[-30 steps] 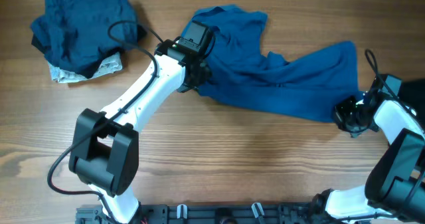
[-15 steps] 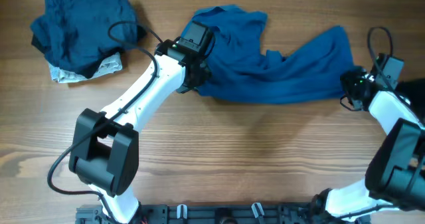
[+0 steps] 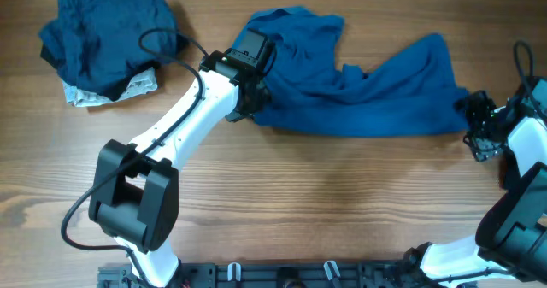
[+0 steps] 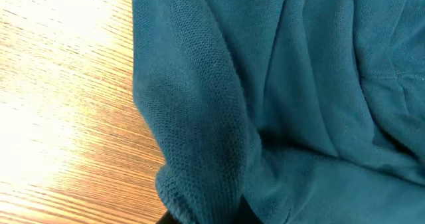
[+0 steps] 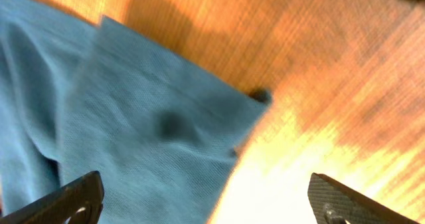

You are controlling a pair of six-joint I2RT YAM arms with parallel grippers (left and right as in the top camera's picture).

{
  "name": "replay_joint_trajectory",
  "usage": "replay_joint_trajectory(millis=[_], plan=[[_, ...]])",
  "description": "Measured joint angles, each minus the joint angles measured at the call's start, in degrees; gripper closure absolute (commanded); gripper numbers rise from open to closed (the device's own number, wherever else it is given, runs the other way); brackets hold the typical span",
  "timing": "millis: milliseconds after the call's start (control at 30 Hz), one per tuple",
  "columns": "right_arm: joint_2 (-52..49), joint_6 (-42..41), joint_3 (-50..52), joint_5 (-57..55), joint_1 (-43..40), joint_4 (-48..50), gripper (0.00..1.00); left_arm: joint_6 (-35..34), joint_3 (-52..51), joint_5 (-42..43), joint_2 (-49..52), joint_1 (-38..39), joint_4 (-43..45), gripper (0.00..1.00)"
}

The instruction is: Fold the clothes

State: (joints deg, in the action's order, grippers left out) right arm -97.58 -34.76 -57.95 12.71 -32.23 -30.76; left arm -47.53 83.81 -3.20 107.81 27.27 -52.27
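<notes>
My left gripper holds the blue shirt, and my right gripper will next grab the blue shirt's free corner point(image 3: 463, 117) point(image 5: 235, 127) opposite that hold, to spread the shirt flat for folding.
A blue shirt point(image 3: 359, 96) lies crumpled across the far middle of the wooden table. My left gripper point(image 3: 254, 96) is at the shirt's left edge and shut on it. In the left wrist view, bunched blue knit point(image 4: 265, 84) covers the middle and right, with bare wood at left, and hides most of the fingers at the bottom. My right gripper point(image 3: 476, 127) stands open just past the shirt's right corner. In the right wrist view, that corner point(image 5: 146, 131) lies flat between and beyond the wide-apart fingertips point(image 5: 73, 197). Nothing is held there.
A pile of dark blue clothes point(image 3: 107, 36) sits at the far left corner on a pale folded cloth point(image 3: 137, 87). The left arm point(image 3: 171, 134) reaches diagonally from the near edge. The robot base rail point(image 3: 282, 275) runs along the front.
My right gripper opened and let go of the shirt's right corner, then drew off to the right. The corner now lies flat on the table. The left gripper has not moved.
</notes>
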Motion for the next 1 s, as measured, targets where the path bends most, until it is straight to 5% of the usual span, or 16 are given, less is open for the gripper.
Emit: replay_joint_trajectory(millis=[133,867,1000], plan=[[-0.02,0.33,2.05,1.05,0.04,2.12,0.44,0.0,0.0,0.0,0.0,0.0,0.02,0.92],[-4.2,-4.87,5.05,-2.91,-0.15,14.62,0.4,0.0,0.0,0.0,0.0,0.0,-1.14,0.92],[-5.46,-5.03,4.44,-2.91,-0.13,16.96,0.53,0.0,0.0,0.0,0.0,0.0,-1.11,0.91]])
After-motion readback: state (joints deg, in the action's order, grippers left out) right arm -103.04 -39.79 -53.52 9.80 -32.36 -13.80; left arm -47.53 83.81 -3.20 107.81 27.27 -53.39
